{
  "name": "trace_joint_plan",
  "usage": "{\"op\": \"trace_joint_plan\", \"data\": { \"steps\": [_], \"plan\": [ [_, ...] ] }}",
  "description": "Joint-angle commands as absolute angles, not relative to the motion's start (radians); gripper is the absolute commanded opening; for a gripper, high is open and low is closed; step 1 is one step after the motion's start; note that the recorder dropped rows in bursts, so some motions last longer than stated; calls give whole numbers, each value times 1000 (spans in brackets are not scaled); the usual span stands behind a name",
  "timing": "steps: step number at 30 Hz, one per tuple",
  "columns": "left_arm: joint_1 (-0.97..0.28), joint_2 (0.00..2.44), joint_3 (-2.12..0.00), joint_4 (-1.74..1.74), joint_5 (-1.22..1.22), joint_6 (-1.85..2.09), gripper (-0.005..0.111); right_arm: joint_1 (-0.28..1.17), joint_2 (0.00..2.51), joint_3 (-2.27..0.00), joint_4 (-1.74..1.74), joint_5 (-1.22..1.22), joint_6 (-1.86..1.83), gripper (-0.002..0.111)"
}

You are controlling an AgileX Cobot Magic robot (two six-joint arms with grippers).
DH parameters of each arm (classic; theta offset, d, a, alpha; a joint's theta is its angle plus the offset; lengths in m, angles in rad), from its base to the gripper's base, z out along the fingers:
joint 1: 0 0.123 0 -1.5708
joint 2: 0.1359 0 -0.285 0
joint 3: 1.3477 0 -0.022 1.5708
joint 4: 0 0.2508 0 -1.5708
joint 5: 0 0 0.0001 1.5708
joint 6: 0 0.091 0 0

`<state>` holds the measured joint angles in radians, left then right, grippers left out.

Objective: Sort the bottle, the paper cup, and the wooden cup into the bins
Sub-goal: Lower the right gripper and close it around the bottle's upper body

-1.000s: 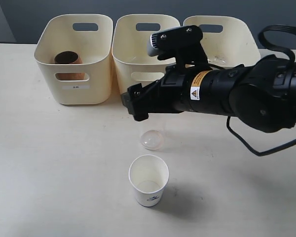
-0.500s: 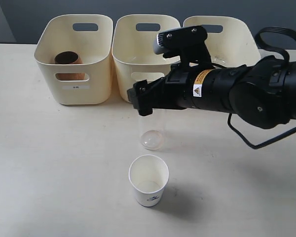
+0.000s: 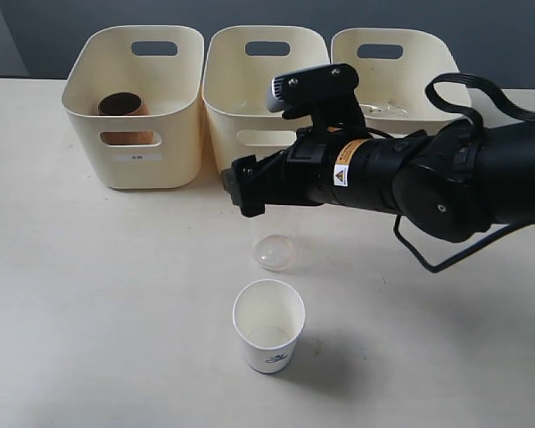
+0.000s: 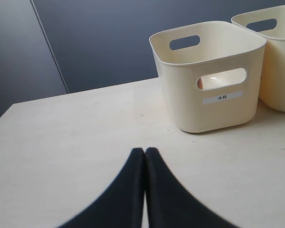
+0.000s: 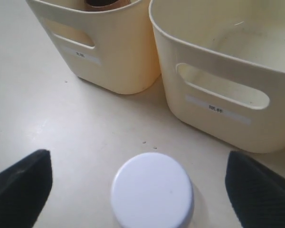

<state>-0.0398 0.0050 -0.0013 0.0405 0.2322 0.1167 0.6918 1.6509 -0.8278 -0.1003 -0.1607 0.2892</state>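
I will grab the bottle next with my right gripper by its white-end with the cap to sort it into the third bin.
The clear bottle stands upright on the table in front of the middle bin. Its white cap shows from above in the right wrist view. My right gripper hovers open over it, with a finger wide on either side of the cap and not touching it. The white paper cup stands upright nearer the front. The reddish-brown wooden cup sits inside the left bin. My left gripper is shut and empty above the table, unseen in the exterior view.
The third bin stands at the back right, partly behind my right arm. A black cable loops above that arm. The left bin carries a small white label.
My right arm shifted slightly right, then back left, staying above the bottle. The bottle and both cups have not moved.
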Motion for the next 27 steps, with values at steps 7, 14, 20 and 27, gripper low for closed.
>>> {"op": "trace_joint_plan", "data": {
  "steps": [7,14,20,27],
  "plan": [
    [-43,0,0,39,231,115,0,687,1651,-824,-99,-182,282,89],
    [-43,0,0,39,231,115,0,687,1651,-824,-93,-164,282,61],
    [-43,0,0,39,231,115,0,687,1651,-824,-93,-158,282,61],
    [-43,0,0,39,231,115,0,687,1651,-824,-93,-144,282,61]
  ]
}}
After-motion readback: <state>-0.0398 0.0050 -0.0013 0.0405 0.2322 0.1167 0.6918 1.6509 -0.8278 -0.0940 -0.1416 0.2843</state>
